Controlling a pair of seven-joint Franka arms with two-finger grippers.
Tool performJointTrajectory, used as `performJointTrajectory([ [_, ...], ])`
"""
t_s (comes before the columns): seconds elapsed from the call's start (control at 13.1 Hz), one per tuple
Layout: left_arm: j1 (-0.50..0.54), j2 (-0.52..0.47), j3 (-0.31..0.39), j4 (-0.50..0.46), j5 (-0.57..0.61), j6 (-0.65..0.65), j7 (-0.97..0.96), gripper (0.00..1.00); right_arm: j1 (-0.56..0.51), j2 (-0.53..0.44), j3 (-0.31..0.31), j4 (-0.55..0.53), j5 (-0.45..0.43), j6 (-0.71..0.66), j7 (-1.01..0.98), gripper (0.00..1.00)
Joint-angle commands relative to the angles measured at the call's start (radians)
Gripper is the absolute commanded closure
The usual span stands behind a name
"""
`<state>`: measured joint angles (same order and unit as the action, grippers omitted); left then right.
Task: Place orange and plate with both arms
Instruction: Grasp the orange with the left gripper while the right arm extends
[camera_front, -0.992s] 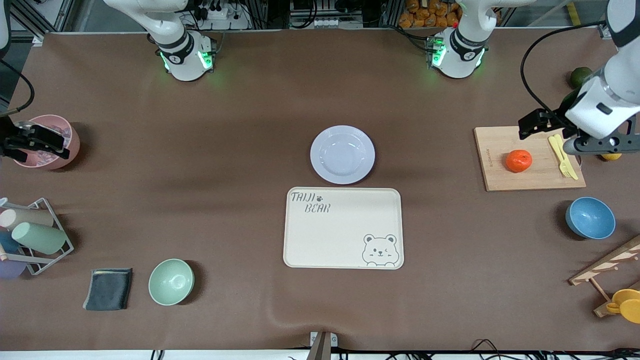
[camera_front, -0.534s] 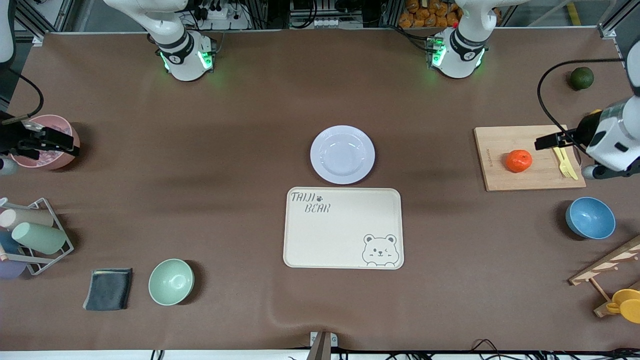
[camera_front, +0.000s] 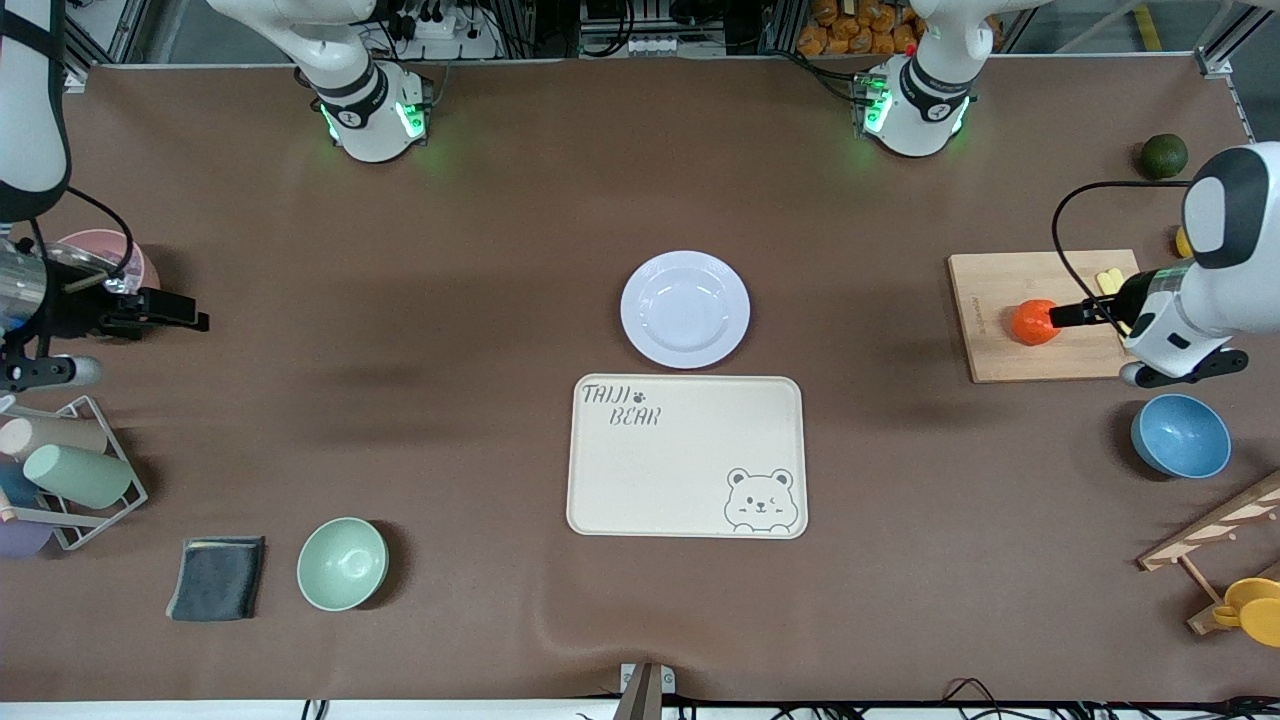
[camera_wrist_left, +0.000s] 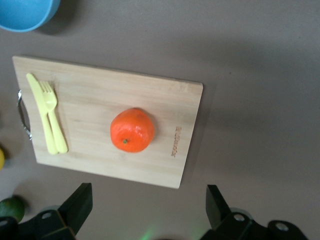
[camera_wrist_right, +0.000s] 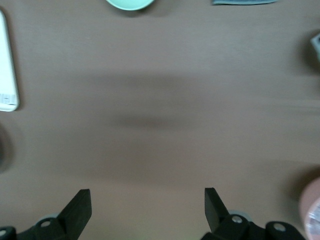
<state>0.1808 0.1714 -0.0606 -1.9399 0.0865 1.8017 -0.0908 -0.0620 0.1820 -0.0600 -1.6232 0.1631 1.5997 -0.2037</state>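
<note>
My left gripper should take hold of the orange (camera_front: 1030, 322) by its round sides next. Then my left gripper will put the orange on the plate (camera_front: 685, 309).
The orange (camera_front: 1030, 322) sits on a wooden cutting board (camera_front: 1000, 290) toward the left arm's end of the table; it also shows in the left wrist view (camera_wrist_left: 132, 130). My left gripper (camera_front: 1065, 316) is open and empty in the air over the board, beside the orange; in the left wrist view (camera_wrist_left: 148, 202) the orange lies ahead of its fingers, not between them. The pale lavender plate (camera_front: 685, 309) lies at the table's middle. My right gripper (camera_front: 190, 312) is open and empty over bare table near the pink bowl; its wrist view (camera_wrist_right: 147, 205) shows mostly tablecloth under it.
A cream bear tray (camera_front: 686, 456) lies just nearer the camera than the plate. A yellow fork and knife (camera_wrist_left: 47, 115) lie on the board. A blue bowl (camera_front: 1180, 435), dark green fruit (camera_front: 1164, 155), green bowl (camera_front: 342, 563), pink bowl (camera_front: 100, 250), cup rack (camera_front: 65, 470) and dark cloth (camera_front: 216, 578) stand around.
My left gripper has swung from over the fork and knife to beside the orange. My right gripper has moved away from the pink bowl toward the table's middle.
</note>
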Motion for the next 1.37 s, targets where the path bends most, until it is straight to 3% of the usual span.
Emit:
performJointTrajectory([
  [0.0, 0.045, -0.006, -0.012, -0.115, 0.018, 0.170, 0.052, 0.00, -0.025, 0.022, 0.000, -0.018, 0.096, 0.012, 0.004, 0.00],
  [0.31, 0.078, 0.008, -0.010, -0.255, 0.024, 0.313, 0.148, 0.00, 0.005, 0.040, 0.002, -0.050, 0.104, 0.032, 0.053, 0.00],
  [0.38, 0.078, 0.008, -0.012, -0.295, 0.044, 0.362, 0.152, 0.00, 0.014, 0.048, 0.003, -0.052, 0.136, 0.031, 0.076, 0.00],
  [0.53, 0.089, 0.003, -0.010, -0.349, 0.082, 0.425, 0.161, 0.00, 0.010, 0.054, 0.000, -0.104, 0.292, 0.040, 0.089, 0.00],
  [0.76, 0.100, 0.005, -0.010, -0.416, 0.139, 0.511, 0.163, 0.00, 0.014, 0.077, 0.002, -0.122, 0.343, 0.043, 0.092, 0.00],
  [1.3, 0.123, 0.080, -0.012, -0.421, 0.179, 0.613, 0.221, 0.00, 0.047, 0.079, 0.002, -0.285, 0.573, 0.137, 0.090, 0.00],
])
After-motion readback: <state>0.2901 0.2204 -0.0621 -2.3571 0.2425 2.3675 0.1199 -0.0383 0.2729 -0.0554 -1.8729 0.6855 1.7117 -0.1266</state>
